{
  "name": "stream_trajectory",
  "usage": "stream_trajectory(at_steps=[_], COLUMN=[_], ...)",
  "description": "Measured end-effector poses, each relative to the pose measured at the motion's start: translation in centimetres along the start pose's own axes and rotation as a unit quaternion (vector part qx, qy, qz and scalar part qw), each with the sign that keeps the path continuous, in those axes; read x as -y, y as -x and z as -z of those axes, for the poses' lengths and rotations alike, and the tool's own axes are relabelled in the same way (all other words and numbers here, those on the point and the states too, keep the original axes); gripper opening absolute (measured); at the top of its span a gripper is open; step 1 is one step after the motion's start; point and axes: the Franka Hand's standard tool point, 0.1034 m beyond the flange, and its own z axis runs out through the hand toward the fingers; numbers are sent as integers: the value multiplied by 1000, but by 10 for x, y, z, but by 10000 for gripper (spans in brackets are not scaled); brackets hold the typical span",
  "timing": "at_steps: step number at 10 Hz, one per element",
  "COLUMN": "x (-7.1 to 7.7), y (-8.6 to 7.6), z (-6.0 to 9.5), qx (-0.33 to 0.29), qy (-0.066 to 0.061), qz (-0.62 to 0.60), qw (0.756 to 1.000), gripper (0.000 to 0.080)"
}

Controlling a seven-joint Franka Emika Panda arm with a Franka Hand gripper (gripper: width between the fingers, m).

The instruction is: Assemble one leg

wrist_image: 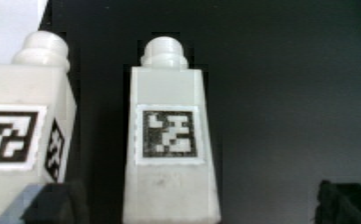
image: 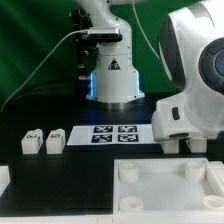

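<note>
Next, my gripper reaches the centre leg and grips its tagged square body (wrist_image: pixel 170 143), so the rounded peg stays free to enter the white tray-like piece.
In the wrist view two white legs lie side by side on the black table, each with a rounded peg at its far end and a black-and-white marker tag on top. One leg (wrist_image: pixel 173 130) lies between my fingers, and the other leg (wrist_image: pixel 26 120) lies beside it. My gripper (wrist_image: pixel 198 205) is open, and its dark fingertips (wrist_image: pixel 351 200) stand wide of the centre leg without touching it. In the exterior view these two legs (image: pixel 172 143) show under my arm at the right, and my fingers are hidden there.
Two more legs (image: pixel 31 141) (image: pixel 55 140) lie at the exterior view's left. The marker board (image: pixel 112 133) lies in the middle. The large white tray-like piece (image: pixel 165 190) with raised corners sits in front. The robot base (image: pixel 110 75) stands behind.
</note>
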Motion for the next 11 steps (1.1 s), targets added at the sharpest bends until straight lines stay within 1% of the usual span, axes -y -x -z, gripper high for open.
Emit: stream_trajectory(at_steps=[2, 4, 5, 6, 7, 8, 9, 10, 11], x=[0, 4, 5, 5, 5, 5, 5, 5, 5], y=[0, 3, 3, 3, 3, 3, 4, 4, 4], z=[-15, -24, -25, -25, -25, -25, -25, -25, -25], qx=[3, 8, 9, 8, 9, 9, 9, 9, 9], qy=[3, 9, 11, 11, 11, 11, 11, 11, 11], qz=[0, 2, 4, 4, 5, 5, 5, 5, 5], qw=[1000, 1000, 1000, 1000, 1000, 1000, 1000, 1000, 1000], gripper=[649, 649, 649, 602, 602, 423, 423, 291, 291])
